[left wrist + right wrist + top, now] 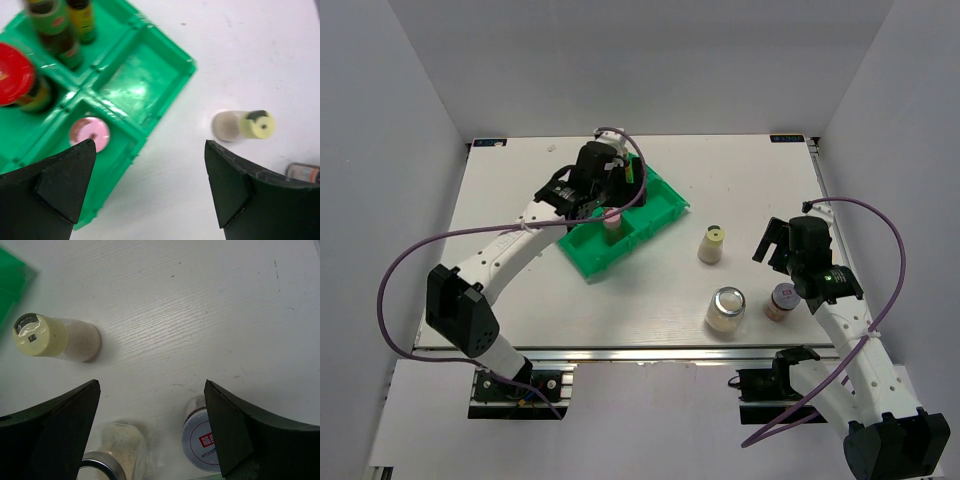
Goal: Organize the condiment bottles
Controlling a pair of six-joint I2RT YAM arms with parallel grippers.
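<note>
My left gripper picks up the yellow-lidded white shaker by its yellow lid (715, 234) (257, 124) next, leaving its lower body free to enter a section of the green tray.
The pink-lidded shaker (89, 134) stands in a near compartment of the green tray (145, 85), just off the left fingertip of my open left gripper (150, 185), which hangs above it holding nothing. In the same tray are a red-capped dark jar (15, 75) and two slim dark sauce bottles (55, 30). On the table stand a yellow-lidded shaker (713, 244), a silver-lidded clear jar (726, 308) and a grey-lidded red-label jar (781, 301). My right gripper (150, 430) is open and empty above the table, with the silver-lidded jar (112, 455) and the grey-lidded jar (202, 440) below it.
The tray (665, 205) sits tilted at the table's centre left, and one of its compartments holds nothing. A purple cable loops from each arm. Grey walls close in the table on the left, right and back.
</note>
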